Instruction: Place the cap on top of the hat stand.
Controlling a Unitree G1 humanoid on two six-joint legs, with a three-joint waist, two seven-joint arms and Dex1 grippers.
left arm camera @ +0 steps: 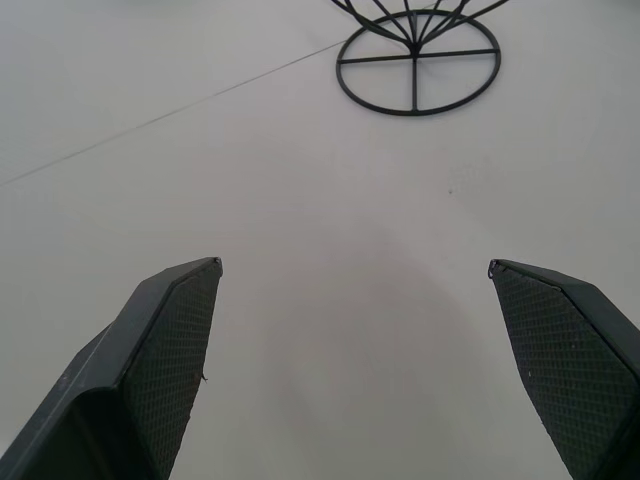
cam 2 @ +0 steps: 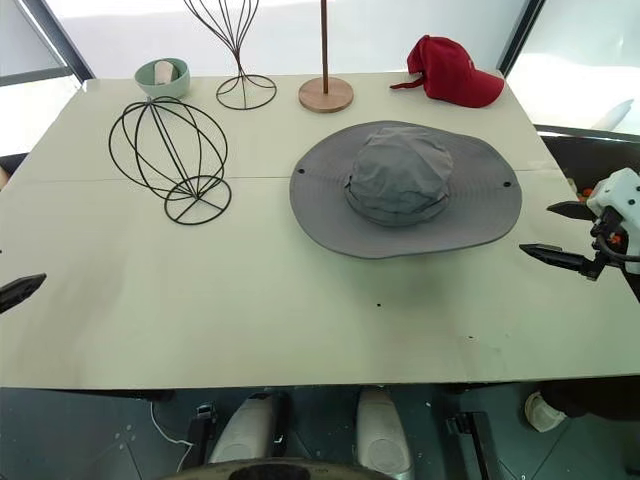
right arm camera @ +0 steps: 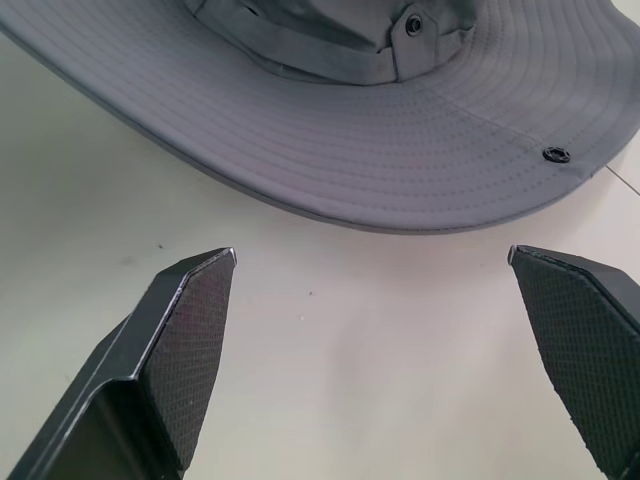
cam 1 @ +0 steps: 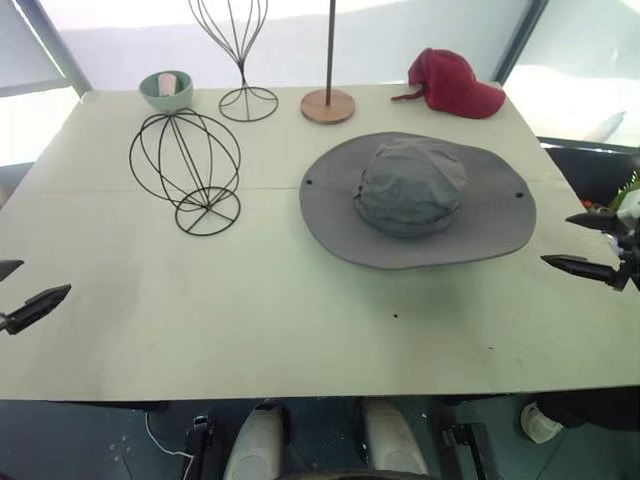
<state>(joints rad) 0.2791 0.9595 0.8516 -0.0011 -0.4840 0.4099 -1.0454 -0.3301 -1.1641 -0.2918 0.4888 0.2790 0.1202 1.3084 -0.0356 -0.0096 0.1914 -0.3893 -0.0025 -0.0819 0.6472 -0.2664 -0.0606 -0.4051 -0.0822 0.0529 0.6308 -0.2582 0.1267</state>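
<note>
My right gripper grabs the gray hat by its thin brim edge (cam 1: 522, 217) next, which fits the gripper's fingers, since the hat's top (cam 1: 411, 186) bulges wide and round.
The grey cap (cam 1: 415, 195) lies crown up, right of the table's middle, its wide brim flat on the surface. The hat stand (cam 1: 190, 165), a black wire globe on a round wire foot (left arm camera: 413, 55), stands upright at the left, well apart from the cap. My right gripper (cam 1: 556, 240) hovers open at the table's right edge, just off the brim. In the right wrist view the brim (right arm camera: 420, 150) lies a short way beyond its empty fingertips (right arm camera: 200, 300). My left gripper (cam 1: 45, 278) is open and empty near the left edge, short of the stand's foot.
Along the far edge stand a green bowl (cam 1: 166, 90), a taller wire stand (cam 1: 238, 60), a thin pole on a round wooden base (cam 1: 328, 105) and a red baseball cap (cam 1: 455, 85). The pale table (cam 1: 300, 330) has bare surface in front of the cap.
</note>
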